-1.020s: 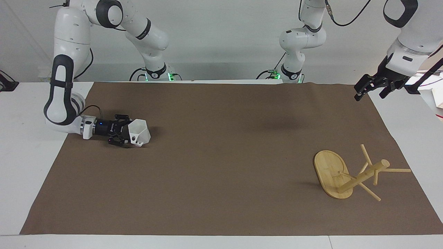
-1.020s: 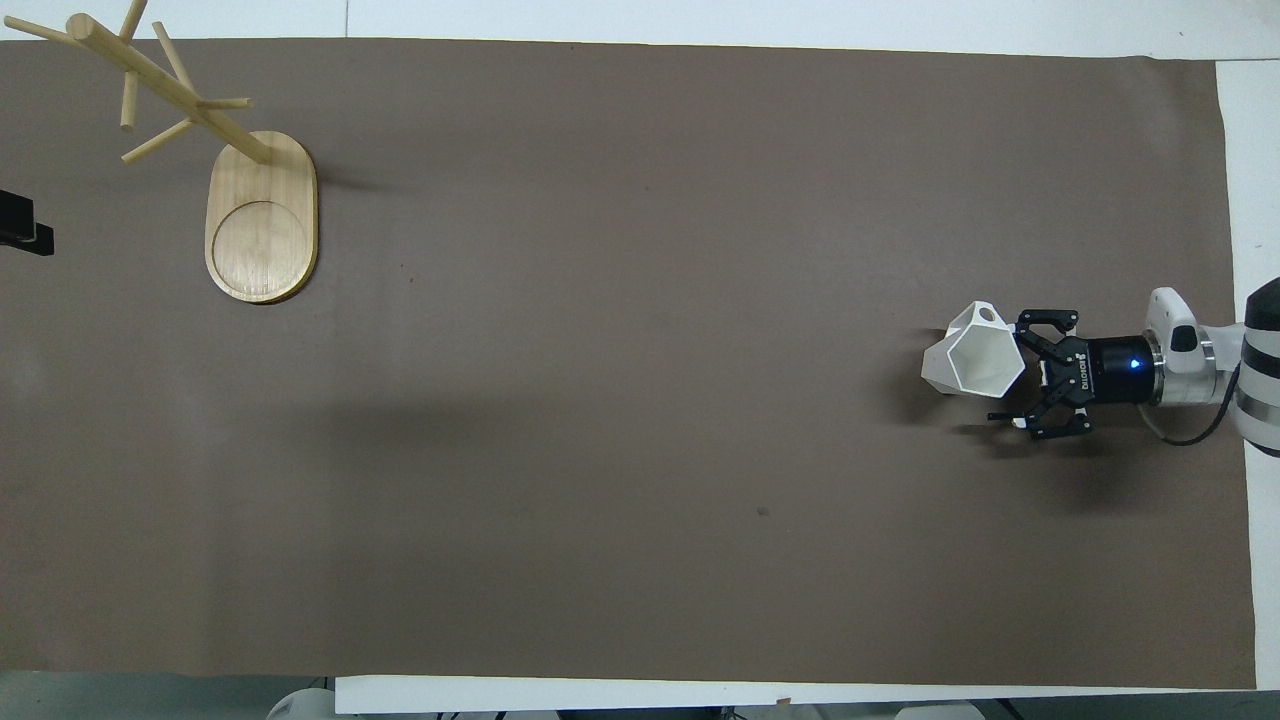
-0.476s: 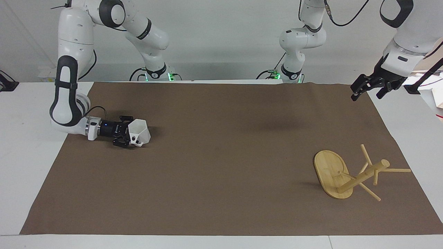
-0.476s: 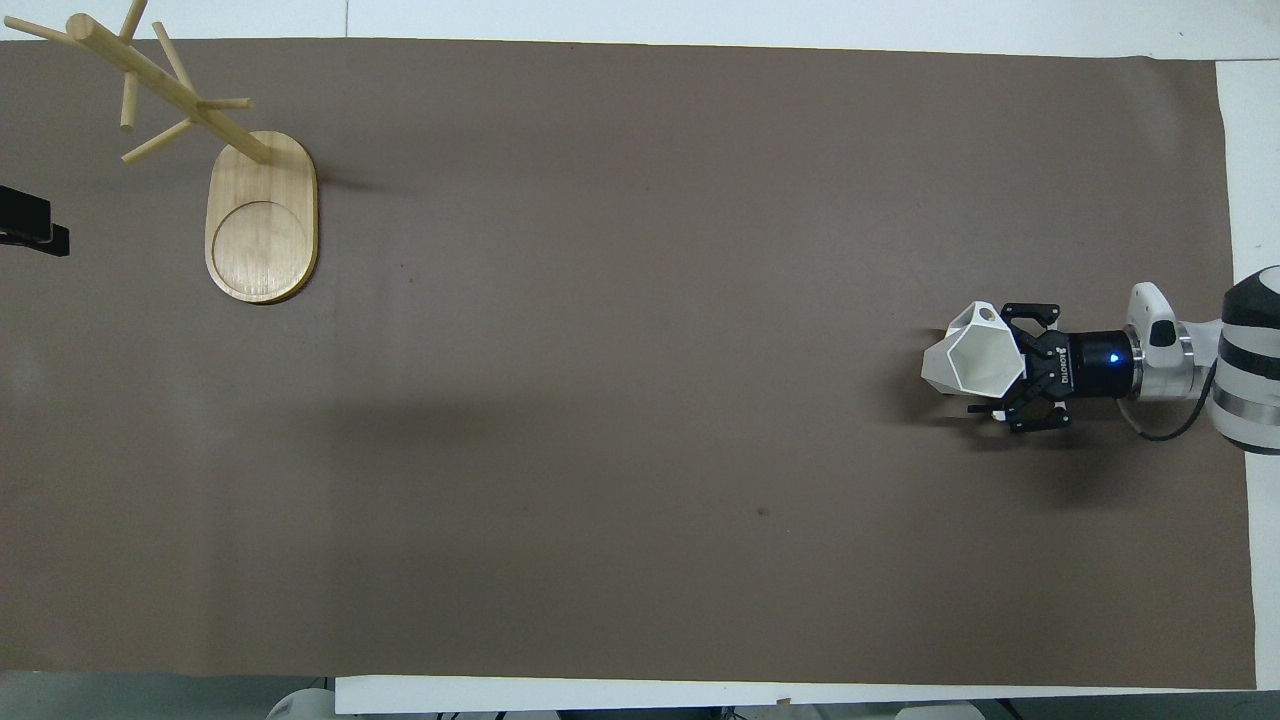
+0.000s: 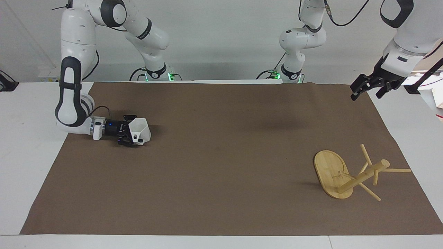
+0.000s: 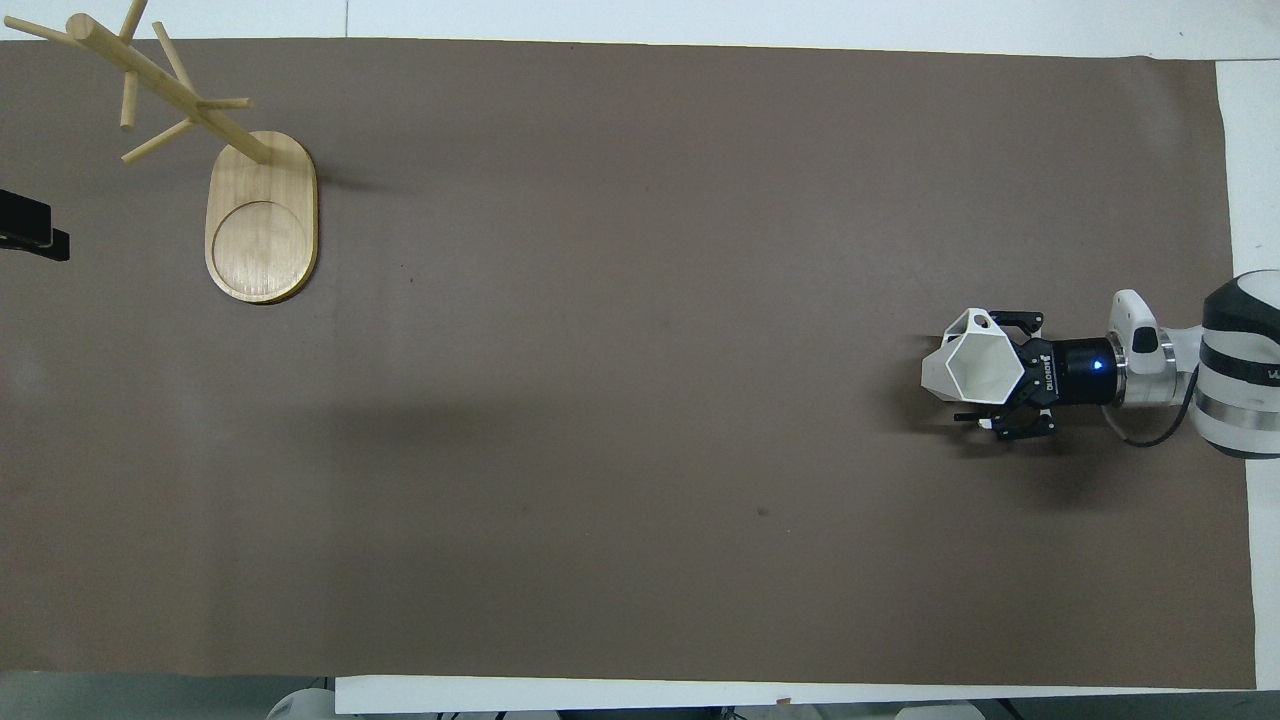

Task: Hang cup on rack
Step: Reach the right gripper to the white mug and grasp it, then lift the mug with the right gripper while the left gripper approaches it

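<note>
The cup's small handle (image 6: 973,322) needs to stay free to hang on a peg, so my right gripper should grab the cup by its base (image 6: 1020,368) next.
The white faceted cup (image 5: 141,128) stands on the brown mat (image 5: 221,155) near the right arm's end of the table, its hexagonal rim up and its small handle showing in the overhead view (image 6: 975,365). My right gripper (image 5: 133,133) lies low and level at the mat, open, with a finger on each side of the cup (image 6: 988,372). The bamboo rack (image 5: 346,176) stands on its oval base (image 6: 260,230) toward the left arm's end, farther from the robots than the cup. My left gripper (image 5: 367,87) is open and empty, up in the air over the mat's corner.
The brown mat covers most of the white table (image 5: 31,114). A black edge of the left gripper shows at the side of the overhead view (image 6: 25,232). The rack's thin pegs (image 5: 396,170) stick out over the mat.
My right gripper has slid forward along the mat so its fingers now lie on both sides of the cup. My left gripper has moved slightly inward, then held still.
</note>
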`<state>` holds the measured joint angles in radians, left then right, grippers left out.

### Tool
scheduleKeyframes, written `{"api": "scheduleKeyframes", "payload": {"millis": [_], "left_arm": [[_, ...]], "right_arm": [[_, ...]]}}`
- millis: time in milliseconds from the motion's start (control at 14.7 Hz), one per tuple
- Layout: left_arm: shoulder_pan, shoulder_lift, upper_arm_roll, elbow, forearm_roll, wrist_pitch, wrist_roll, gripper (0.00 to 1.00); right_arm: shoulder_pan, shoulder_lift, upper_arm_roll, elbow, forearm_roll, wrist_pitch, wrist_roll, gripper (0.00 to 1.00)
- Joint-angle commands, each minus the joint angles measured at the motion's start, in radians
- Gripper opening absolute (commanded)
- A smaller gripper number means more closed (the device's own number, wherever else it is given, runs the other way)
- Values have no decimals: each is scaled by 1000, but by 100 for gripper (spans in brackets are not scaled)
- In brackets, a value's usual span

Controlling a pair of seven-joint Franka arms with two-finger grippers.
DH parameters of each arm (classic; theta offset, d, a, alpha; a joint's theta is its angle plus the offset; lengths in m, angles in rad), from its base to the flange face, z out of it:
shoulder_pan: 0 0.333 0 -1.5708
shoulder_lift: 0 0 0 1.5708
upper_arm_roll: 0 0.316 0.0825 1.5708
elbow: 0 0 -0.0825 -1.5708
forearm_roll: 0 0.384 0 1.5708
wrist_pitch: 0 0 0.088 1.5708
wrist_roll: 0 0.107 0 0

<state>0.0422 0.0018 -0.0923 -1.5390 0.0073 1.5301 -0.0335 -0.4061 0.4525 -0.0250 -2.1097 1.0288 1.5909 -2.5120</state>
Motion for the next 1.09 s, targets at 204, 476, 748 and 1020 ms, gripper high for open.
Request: {"api": "scheduleKeyframes", "payload": {"millis": [204, 476, 748, 1020], "left_arm": [[4, -62, 2, -95, -9, 4, -3, 100], [-62, -69, -1, -141, -16, 171, -150, 100], [-255, -66, -3, -222, -24, 377, -424, 100], [-445, -8, -1, -222, -24, 530, -679, 100]], "right_arm": [[110, -31, 0, 16, 68, 14, -1, 30], [278, -101, 0, 22, 195, 29, 221, 14], [579, -244, 0, 27, 376, 353, 503, 14], [834, -293, 2, 73, 462, 645, 703, 14]]}}
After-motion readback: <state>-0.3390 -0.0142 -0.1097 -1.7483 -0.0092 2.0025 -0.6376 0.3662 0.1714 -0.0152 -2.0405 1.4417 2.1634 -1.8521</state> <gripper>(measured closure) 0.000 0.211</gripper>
